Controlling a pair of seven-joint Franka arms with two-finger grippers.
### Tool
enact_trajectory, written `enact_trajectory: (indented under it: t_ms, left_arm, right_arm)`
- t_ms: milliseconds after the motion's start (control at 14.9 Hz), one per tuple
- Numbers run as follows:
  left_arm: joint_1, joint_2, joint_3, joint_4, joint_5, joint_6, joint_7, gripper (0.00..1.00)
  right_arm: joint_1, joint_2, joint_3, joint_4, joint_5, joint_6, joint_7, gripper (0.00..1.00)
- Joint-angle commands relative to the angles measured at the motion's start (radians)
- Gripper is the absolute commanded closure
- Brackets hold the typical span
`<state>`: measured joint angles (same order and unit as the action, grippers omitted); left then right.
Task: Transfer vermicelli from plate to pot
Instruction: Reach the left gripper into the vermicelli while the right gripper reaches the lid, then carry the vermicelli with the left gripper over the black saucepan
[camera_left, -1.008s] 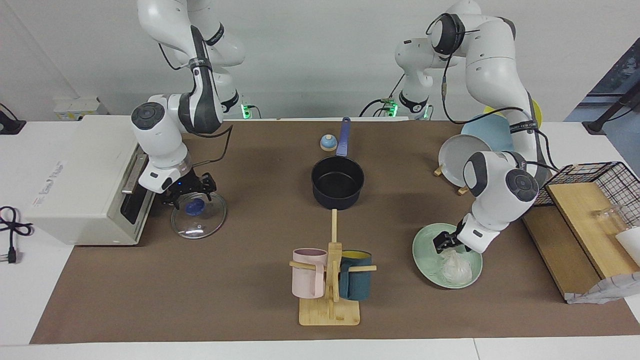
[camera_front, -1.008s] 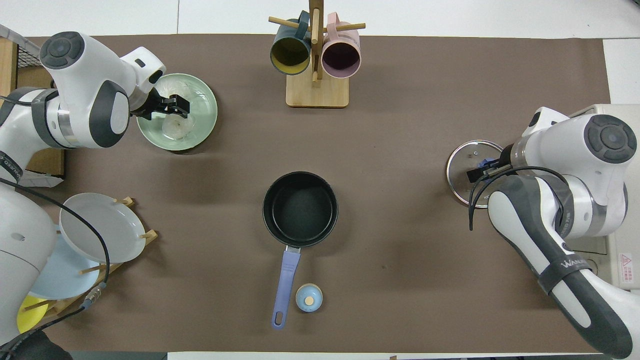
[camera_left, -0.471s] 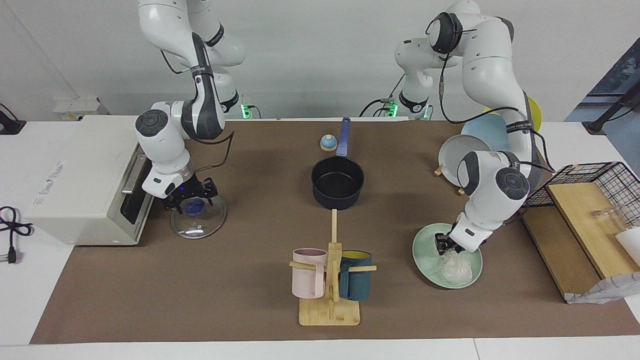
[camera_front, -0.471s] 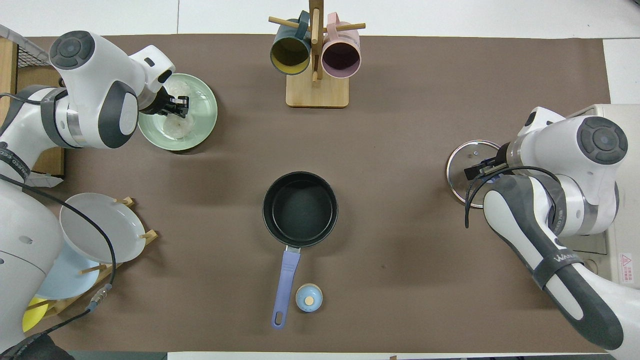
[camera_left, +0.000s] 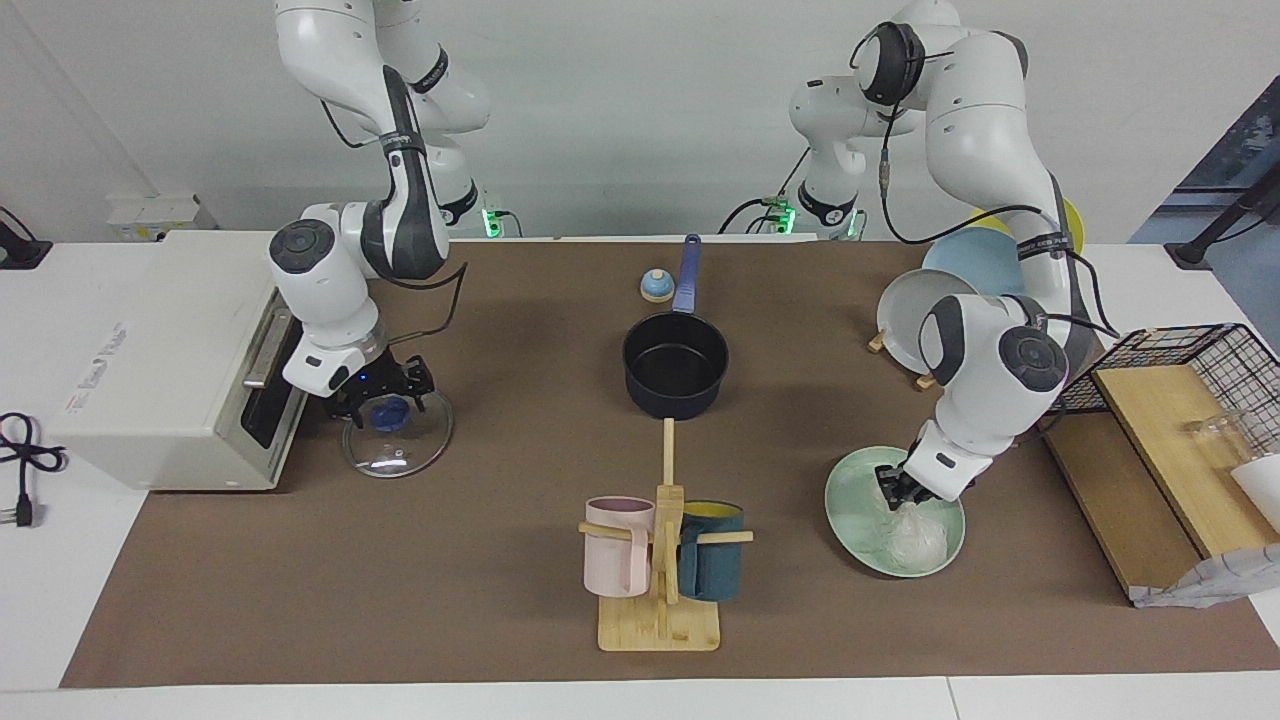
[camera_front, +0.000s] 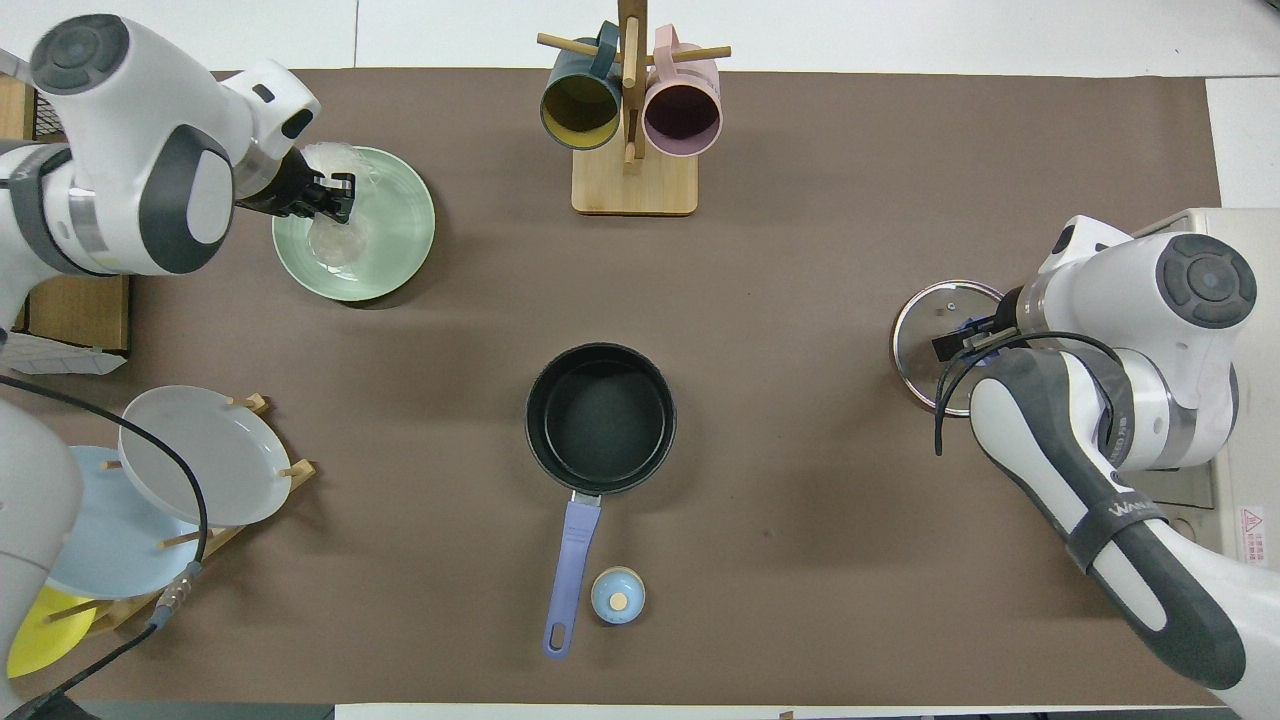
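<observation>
My right gripper needs to grab the glass lid next by its narrow blue knob, because the glass disc is far wider than the open fingers.
The vermicelli (camera_left: 915, 535) (camera_front: 333, 238) lies as a whitish clump on the mint-green plate (camera_left: 848, 500) (camera_front: 402, 215) toward the left arm's end of the table. My left gripper (camera_left: 893, 490) (camera_front: 340, 193) is raised over the plate, shut on the top of the clump, and the strands draw up to a point at its tips. The black pot (camera_left: 675, 365) (camera_front: 600, 417) stands mid-table with nothing in it, its blue handle (camera_left: 687, 272) (camera_front: 572, 565) pointing toward the robots. My right gripper (camera_left: 385, 398) (camera_front: 958, 340) is open, low over the blue knob of a glass lid (camera_left: 397, 445) (camera_front: 930, 310).
A wooden mug rack (camera_left: 660, 620) (camera_front: 632, 185) with a pink and a teal mug stands farther from the robots than the pot. A small blue bell (camera_left: 656, 286) (camera_front: 618, 595) sits beside the handle. A plate rack (camera_left: 925, 315) (camera_front: 190, 465), a white oven (camera_left: 150, 350) and a wire basket (camera_left: 1200, 350) line the table's ends.
My left gripper has closed on the vermicelli and risen a little. The right gripper has stayed over the lid's knob.
</observation>
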<state>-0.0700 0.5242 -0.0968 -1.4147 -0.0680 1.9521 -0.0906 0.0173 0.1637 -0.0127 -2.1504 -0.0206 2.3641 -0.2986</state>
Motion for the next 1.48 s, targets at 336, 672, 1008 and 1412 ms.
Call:
enact_trajectory:
  t_ms: [336,672,1008,1412]
  left_arm:
    - [-0.034,-0.307,-0.032,0.004,-0.160,-0.346,-0.217,1.00]
    - [-0.198,-0.445,-0.066,-0.189,-0.217,-0.342,-0.437,1.00]
    - [-0.391,-0.544,-0.066,-0.510,-0.260,-0.024,-0.560,1.00]
    - [-0.444,-0.440,-0.063,-0.631,-0.257,0.235,-0.544,1.00]
  right_arm:
    - [-0.005,0.013,0.008,0.007,0.010,-0.005,-0.020,0.14]
    - [-0.002,0.013,0.008,0.009,0.010,-0.009,-0.024,0.35]
    - [0.001,0.016,0.008,0.064,0.010,-0.069,-0.020,0.41]
    - [0.021,0.022,0.020,0.322,0.013,-0.345,0.080,0.46]
